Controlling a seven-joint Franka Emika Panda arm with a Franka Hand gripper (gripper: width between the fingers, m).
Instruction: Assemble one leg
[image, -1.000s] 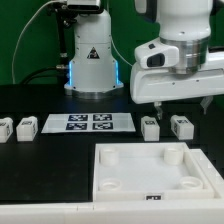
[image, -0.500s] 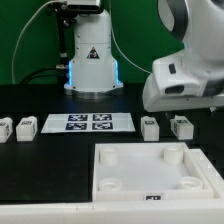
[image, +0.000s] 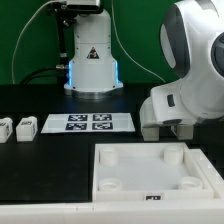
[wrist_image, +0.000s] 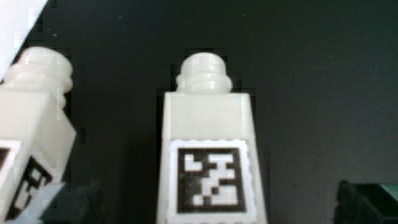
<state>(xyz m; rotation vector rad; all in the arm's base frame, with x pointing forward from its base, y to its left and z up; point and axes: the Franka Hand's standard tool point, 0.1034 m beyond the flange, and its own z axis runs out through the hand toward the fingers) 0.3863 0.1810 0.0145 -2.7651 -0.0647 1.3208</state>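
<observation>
The white leg's rounded knob has to stay free to enter a tray socket, so my gripper next needs to grab the leg by its tagged body (wrist_image: 215, 182).
In the wrist view a white leg (wrist_image: 208, 140) with a black-and-white tag on its face lies on the black table between my two dark fingertips (wrist_image: 370, 200), with gaps on both sides. My gripper (wrist_image: 217, 203) is open around it. A second leg (wrist_image: 39, 115) lies right beside it. In the exterior view my arm partly hides both of these legs and hides the gripper. Two more legs (image: 26, 126) (image: 4, 128) lie at the exterior view's left.
The large white square tray-like piece (image: 150, 182) with corner sockets lies in front. The marker board (image: 88, 122) lies behind it. The robot base (image: 90, 55) stands at the back, against a green backdrop.
My arm has come down over the two legs at the exterior view's right and now partly hides them there.
</observation>
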